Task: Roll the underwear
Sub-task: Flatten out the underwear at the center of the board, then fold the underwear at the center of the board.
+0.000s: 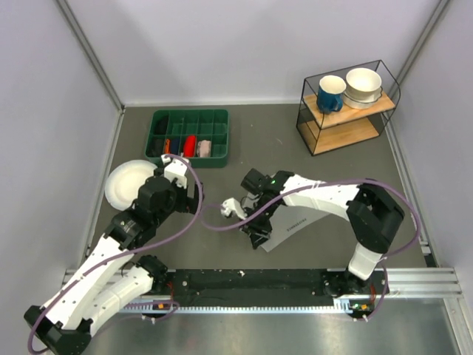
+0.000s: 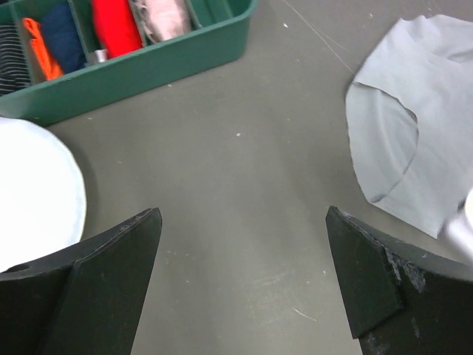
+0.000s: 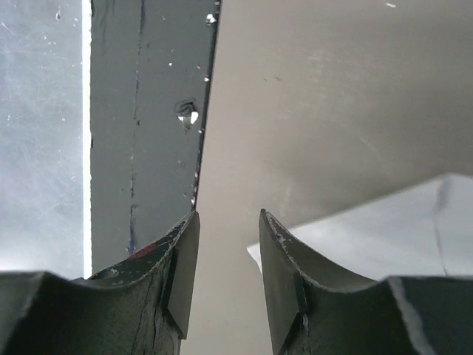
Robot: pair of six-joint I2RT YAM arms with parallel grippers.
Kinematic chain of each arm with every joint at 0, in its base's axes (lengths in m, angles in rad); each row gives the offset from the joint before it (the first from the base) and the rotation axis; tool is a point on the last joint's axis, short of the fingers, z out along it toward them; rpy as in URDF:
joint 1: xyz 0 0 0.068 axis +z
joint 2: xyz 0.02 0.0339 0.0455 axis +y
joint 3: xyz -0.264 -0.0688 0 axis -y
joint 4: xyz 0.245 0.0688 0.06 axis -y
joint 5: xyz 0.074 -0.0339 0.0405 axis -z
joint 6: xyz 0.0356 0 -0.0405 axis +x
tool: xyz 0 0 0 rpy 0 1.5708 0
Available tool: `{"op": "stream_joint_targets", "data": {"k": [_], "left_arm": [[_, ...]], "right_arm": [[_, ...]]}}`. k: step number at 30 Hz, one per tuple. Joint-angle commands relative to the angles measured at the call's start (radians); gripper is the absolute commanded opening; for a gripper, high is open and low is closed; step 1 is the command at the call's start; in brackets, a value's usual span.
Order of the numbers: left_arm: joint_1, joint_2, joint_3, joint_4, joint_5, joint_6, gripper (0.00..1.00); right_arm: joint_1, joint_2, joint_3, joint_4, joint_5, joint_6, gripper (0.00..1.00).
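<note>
I will next use my right gripper to grab the lettered edge's corner farthest from my left gripper. Then I can fold the underwear inward for rolling.
The underwear (image 1: 297,222) lies flat on the dark table, a light grey cloth with small dark lettering, partly under my right arm. My right gripper (image 1: 255,237) is low over its near-left corner. In the right wrist view the right gripper (image 3: 229,214) is open with a narrow gap, with table and the tip of the cloth's corner between the fingers. The underwear's corner (image 3: 384,229) shows just past the right finger. My left gripper (image 1: 191,198) hovers wide open to the left of the garment, holding nothing. In the left wrist view the underwear (image 2: 421,140) lies off to its right.
A green tray (image 1: 188,112) with small red, pink and dark cloth rolls stands at the back left, its wall (image 2: 170,59) ahead of my left gripper. A white plate (image 1: 122,181) lies left of it. A wire shelf (image 1: 347,126) with a mug and bowls stands back right. A black rail (image 1: 251,281) runs along the near edge.
</note>
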Motion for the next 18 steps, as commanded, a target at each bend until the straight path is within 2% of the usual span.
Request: {"op": "stream_joint_targets", "data": {"k": [1,5,6,7,8,11,14,18], "left_arm": [[0.002,0.055,-0.011,0.052,0.183,-0.027,0.99],[0.002,0.179,-0.016,0.124,0.384,-0.033,0.98],[0.0,0.204,-0.01,0.143,0.418,-0.036,0.95],[0.0,0.23,-0.002,0.145,0.479,-0.044,0.94],[0.0,0.273,0.013,0.145,0.504,-0.052,0.92],[0.0,0.326,0.045,0.128,0.55,-0.049,0.88],[0.0,0.327,0.067,0.094,0.54,-0.02,0.87],[0.0,0.298,0.093,0.024,0.471,0.036,0.88]], "right_arm": [[-0.168,-0.134,0.01,-0.038,-0.003,-0.042,0.39],[-0.438,-0.217,-0.02,-0.027,0.063,0.018,0.39],[-0.489,-0.231,-0.029,-0.026,0.083,0.026,0.39],[-0.594,-0.234,-0.053,-0.024,0.124,0.029,0.39],[-0.634,-0.237,-0.067,-0.023,0.15,0.026,0.39],[-0.769,-0.236,-0.128,-0.006,0.276,0.006,0.4],[-0.871,-0.205,-0.153,0.009,0.295,0.004,0.41],[-0.923,-0.138,-0.141,0.031,0.333,0.009,0.42]]}}
